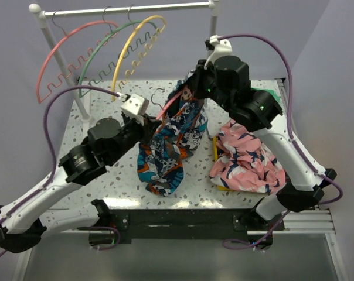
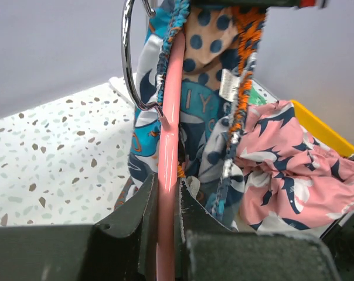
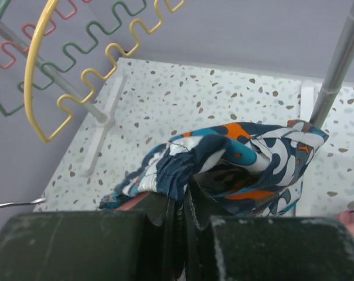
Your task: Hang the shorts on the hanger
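The waistband is still just above the pink arm and would drop slack over it, so my right gripper must keep holding. It should move about 6 cm down and about 5 cm outward first, then let go of the shorts.
The shorts (image 1: 171, 140), in a blue, orange, grey and white print, hang over the middle of the table from a coral-pink hanger (image 1: 168, 105). My left gripper (image 1: 143, 124) is shut on the hanger's pink arm (image 2: 168, 175), just below its metal hook (image 2: 129, 58). My right gripper (image 1: 194, 82) is shut on the gathered waistband of the shorts (image 3: 183, 170) and holds it up. In the left wrist view the shorts (image 2: 206, 105) drape round the pink arm. Part of the hanger is hidden by cloth.
A rail (image 1: 124, 8) at the back carries a second coral-pink hanger (image 1: 65, 52), a green one (image 1: 106, 50) and a yellow one (image 1: 136, 47). A pink floral garment (image 1: 244, 161) lies at the right over a yellow object (image 2: 317, 126). A rail post (image 3: 335, 64) stands near my right gripper.
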Tool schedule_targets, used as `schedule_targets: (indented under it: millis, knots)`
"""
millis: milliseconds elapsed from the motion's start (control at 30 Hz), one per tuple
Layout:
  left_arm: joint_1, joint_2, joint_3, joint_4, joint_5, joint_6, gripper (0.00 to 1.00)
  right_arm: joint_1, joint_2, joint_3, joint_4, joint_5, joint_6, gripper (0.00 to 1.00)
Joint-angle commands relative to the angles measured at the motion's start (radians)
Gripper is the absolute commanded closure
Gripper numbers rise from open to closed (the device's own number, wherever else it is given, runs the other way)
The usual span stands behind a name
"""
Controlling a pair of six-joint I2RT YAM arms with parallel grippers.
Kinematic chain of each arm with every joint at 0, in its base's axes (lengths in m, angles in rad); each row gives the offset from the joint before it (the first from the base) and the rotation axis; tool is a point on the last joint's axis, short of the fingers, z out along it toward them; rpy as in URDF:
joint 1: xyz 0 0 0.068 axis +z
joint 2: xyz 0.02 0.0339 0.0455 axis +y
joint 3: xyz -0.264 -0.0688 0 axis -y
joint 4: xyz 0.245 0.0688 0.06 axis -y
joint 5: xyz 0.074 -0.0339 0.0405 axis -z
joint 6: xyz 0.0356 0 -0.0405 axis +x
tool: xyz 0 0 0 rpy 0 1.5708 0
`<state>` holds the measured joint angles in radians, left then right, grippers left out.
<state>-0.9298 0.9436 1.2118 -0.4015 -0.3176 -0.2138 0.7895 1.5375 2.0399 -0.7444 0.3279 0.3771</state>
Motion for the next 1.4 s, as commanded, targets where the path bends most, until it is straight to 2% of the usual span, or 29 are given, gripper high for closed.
schedule_targets:
  millis: [0,133,167,233,300,333,433,533,600,700,867,967,1100,1200,1267,1333,1367]
  knots:
    - [0.0,-0.038,0.09,-0.137,0.037,0.042,1.0,-0.059,0.125,0.088,-0.13,0.011,-0.049,1.0]
    - [0.002,-0.048,0.115,-0.166,0.011,0.036,1.0,-0.11,0.167,0.121,-0.127,-0.088,-0.023,0.98]
    - [0.002,-0.049,0.114,-0.168,-0.014,0.03,1.0,-0.105,0.159,0.096,-0.113,-0.152,-0.014,0.94]
    - [0.002,-0.049,0.092,-0.143,-0.02,0.024,1.0,-0.079,0.099,0.033,-0.035,-0.184,-0.007,0.82]
    - [0.002,-0.045,0.081,-0.123,-0.064,0.01,1.0,-0.018,0.064,-0.027,-0.012,-0.145,-0.03,0.69]
    - [0.002,-0.043,0.081,-0.116,-0.075,0.004,1.0,0.002,0.04,-0.035,-0.018,-0.133,-0.04,0.56]
    - [0.0,-0.045,0.089,-0.086,-0.116,-0.01,1.0,0.053,-0.058,-0.11,0.005,-0.102,-0.04,0.42]
    - [0.0,-0.039,0.107,-0.073,-0.126,-0.015,1.0,0.056,-0.198,-0.271,0.071,-0.05,-0.014,0.36]
    - [0.0,-0.035,0.12,-0.066,-0.126,-0.013,1.0,0.056,-0.25,-0.363,0.085,-0.047,0.003,0.36]
    - [0.002,-0.031,0.126,-0.054,-0.123,-0.016,1.0,0.065,-0.322,-0.503,0.141,-0.177,0.046,0.36]
    - [0.0,-0.023,0.132,-0.027,-0.117,-0.016,1.0,0.273,-0.373,-0.751,0.397,-0.246,0.049,0.27]
    - [0.002,-0.011,0.143,-0.023,-0.112,-0.016,1.0,0.312,-0.326,-0.787,0.482,-0.283,0.04,0.25]
    - [0.0,-0.006,0.147,-0.02,-0.11,-0.021,1.0,0.312,-0.284,-0.833,0.617,-0.297,0.062,0.26]
    - [0.002,-0.009,0.147,-0.016,-0.117,-0.022,1.0,0.312,-0.234,-0.82,0.654,-0.262,0.089,0.34]
    - [0.002,-0.009,0.149,-0.014,-0.124,-0.022,1.0,0.315,-0.224,-0.825,0.668,-0.242,0.108,0.6]
    - [0.002,-0.011,0.147,-0.005,-0.138,-0.022,1.0,0.327,-0.255,-0.839,0.683,-0.205,0.117,0.91]
    - [0.0,-0.012,0.146,0.0,-0.155,-0.022,1.0,0.361,-0.269,-0.849,0.682,-0.181,0.115,0.99]
